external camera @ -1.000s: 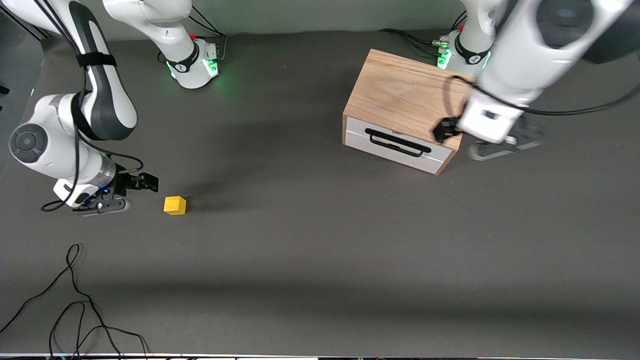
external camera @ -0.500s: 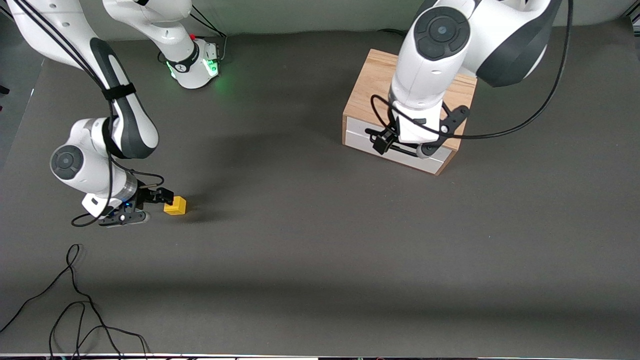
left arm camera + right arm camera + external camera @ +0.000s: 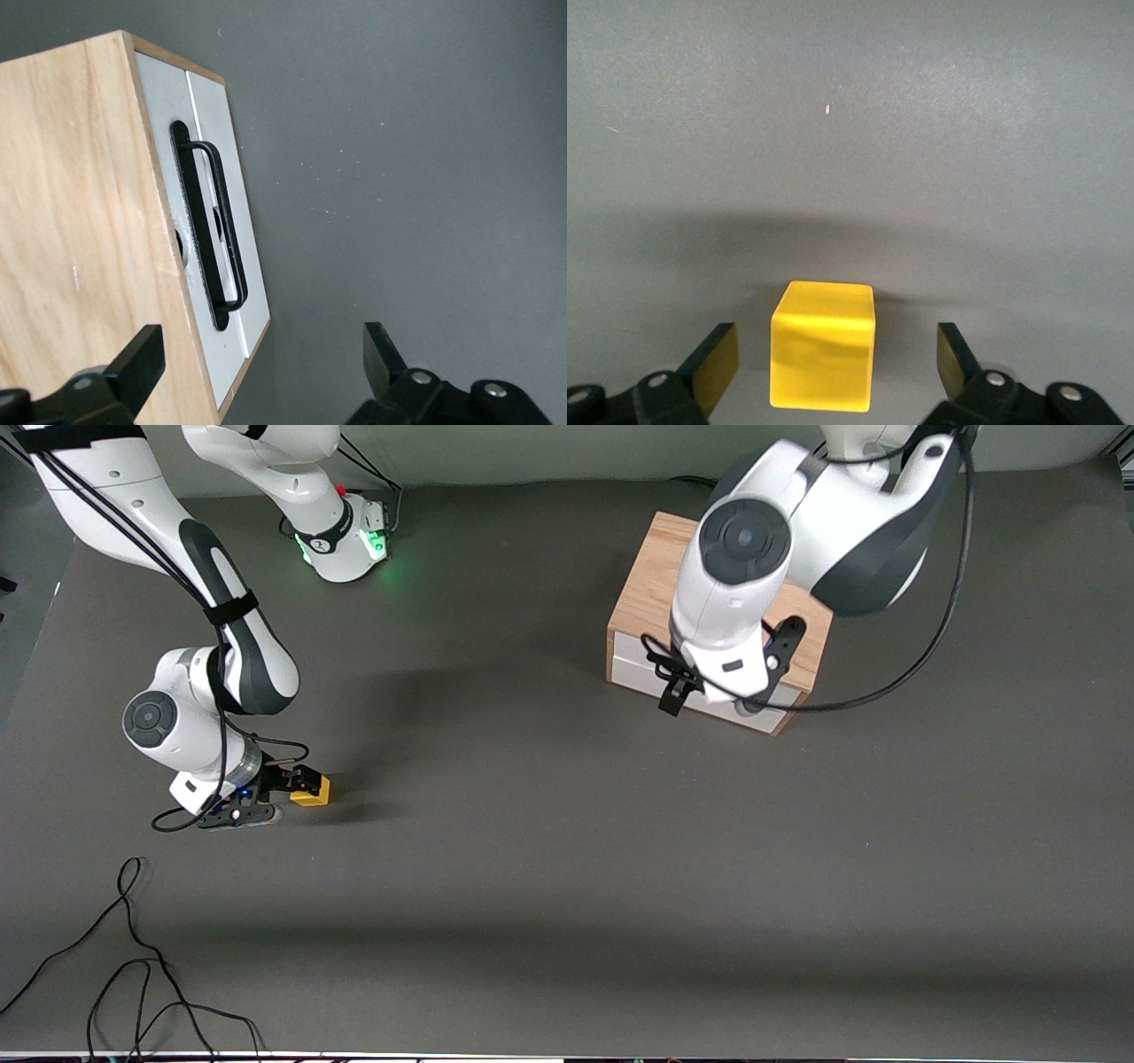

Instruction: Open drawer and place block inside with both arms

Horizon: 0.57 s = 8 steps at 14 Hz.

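Note:
The robot should next grab the yellow block by two opposite sides with its right gripper, so that the block is ready to be placed inside the drawer (image 3: 631,669).
The yellow block (image 3: 317,791) sits on the grey table toward the right arm's end. My right gripper (image 3: 297,794) is low at the block, open, with the block (image 3: 824,354) between its fingertips (image 3: 713,363) and gaps on both sides. The oak-grain box (image 3: 654,593) stands toward the left arm's end, and its white drawer (image 3: 631,669) is shut. My left gripper (image 3: 261,359) is open over the drawer's front edge. One fingertip (image 3: 142,359) is over the box top, the other over the table in front of the drawer. The black bar handle (image 3: 217,230) is untouched.
Loose black cables (image 3: 133,957) lie on the table near the front camera at the right arm's end. The right arm's green-lit base (image 3: 344,533) stands at the table's back edge. The left arm's wrist (image 3: 722,655) hides most of the drawer front in the front view.
My right gripper has moved up to the block and now straddles it. My left arm has swung from beside the box to over the drawer front.

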Motion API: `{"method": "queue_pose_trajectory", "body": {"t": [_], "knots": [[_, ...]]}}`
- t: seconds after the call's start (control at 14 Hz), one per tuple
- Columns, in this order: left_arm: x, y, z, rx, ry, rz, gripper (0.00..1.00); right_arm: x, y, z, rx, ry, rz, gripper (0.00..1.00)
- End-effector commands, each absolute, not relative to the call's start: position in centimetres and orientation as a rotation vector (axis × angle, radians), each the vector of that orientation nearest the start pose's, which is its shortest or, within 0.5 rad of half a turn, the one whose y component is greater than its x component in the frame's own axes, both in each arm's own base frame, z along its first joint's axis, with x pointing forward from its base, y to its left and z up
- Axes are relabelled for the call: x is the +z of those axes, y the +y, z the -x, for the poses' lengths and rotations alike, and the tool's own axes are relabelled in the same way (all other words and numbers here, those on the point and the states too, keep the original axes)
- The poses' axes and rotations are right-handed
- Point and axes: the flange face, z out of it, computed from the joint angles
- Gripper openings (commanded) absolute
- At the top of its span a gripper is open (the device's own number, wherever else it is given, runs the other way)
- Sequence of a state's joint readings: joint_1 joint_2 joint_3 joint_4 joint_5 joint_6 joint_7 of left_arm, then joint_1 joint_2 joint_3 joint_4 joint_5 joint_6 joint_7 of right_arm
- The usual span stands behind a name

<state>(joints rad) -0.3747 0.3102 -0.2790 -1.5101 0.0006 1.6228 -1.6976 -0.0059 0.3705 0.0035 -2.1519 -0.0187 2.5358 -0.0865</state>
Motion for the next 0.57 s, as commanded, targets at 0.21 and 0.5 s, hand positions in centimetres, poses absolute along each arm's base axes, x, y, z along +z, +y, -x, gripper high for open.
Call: {"method": "queue_pose_trajectory", "body": {"t": [0.21,0.5], "knots": [[41.1,-36.7,-51.3,0.209,-1.488,2.533,1.00,22.0,-0.2,-57.1,-0.058,-0.122,3.138,1.00],[36.9,-36.0,-50.4,0.222,-1.480,2.511,1.00,20.8,-0.2,-57.1,-0.048,-0.124,3.138,1.00]]}}
